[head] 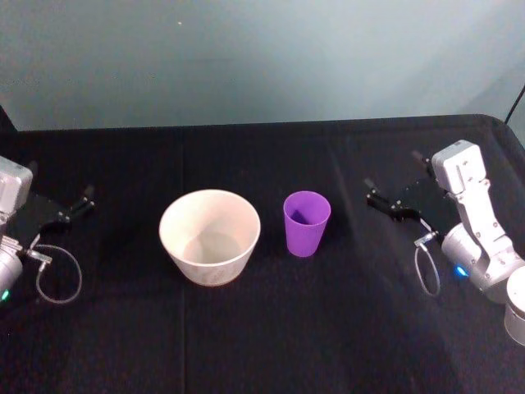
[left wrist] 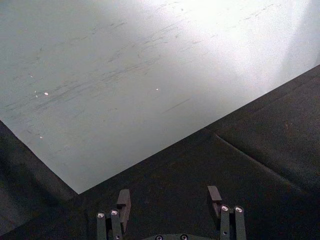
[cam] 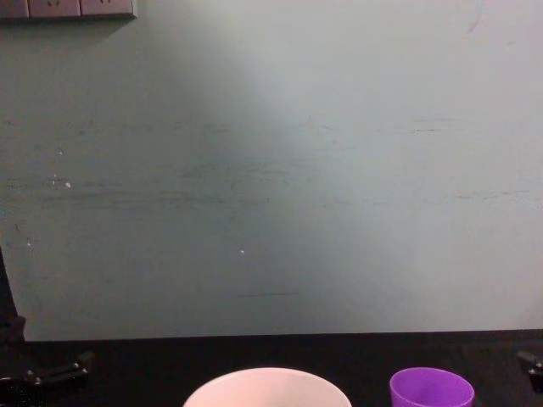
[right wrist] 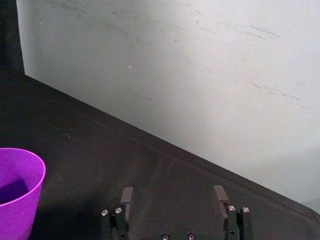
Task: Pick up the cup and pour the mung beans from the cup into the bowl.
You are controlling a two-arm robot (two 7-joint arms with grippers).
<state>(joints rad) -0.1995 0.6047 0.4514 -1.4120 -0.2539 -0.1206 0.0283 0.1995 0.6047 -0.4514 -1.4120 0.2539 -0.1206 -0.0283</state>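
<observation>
My right gripper is to pick up the cup by its side (cam: pixel 432 402) next, which leaves the purple cup's open rim (cam: pixel 432 370) free. Then it can pour the mung beans.
The purple cup (head: pixel 307 222) stands upright at the table's middle, just right of the wide white bowl (head: pixel 210 236). Both also appear low in the chest view, the cup (cam: pixel 430 391) right of the bowl (cam: pixel 267 389). My right gripper (head: pixel 395 195) hovers open a short way right of the cup, nothing between its fingers. In the right wrist view its fingers (right wrist: pixel 127 197) stand apart, and the cup (right wrist: pixel 17 192) sits off to the side. My left gripper (head: pixel 72 208) rests open at the table's left edge, well away from the bowl. The cup's contents are not discernible.
A black cloth (head: pixel 262 328) covers the table, which ends at a pale grey-green wall (cam: pixel 271 170). Open cloth lies in front of and behind the bowl and cup. Loose cables loop beside both wrists.
</observation>
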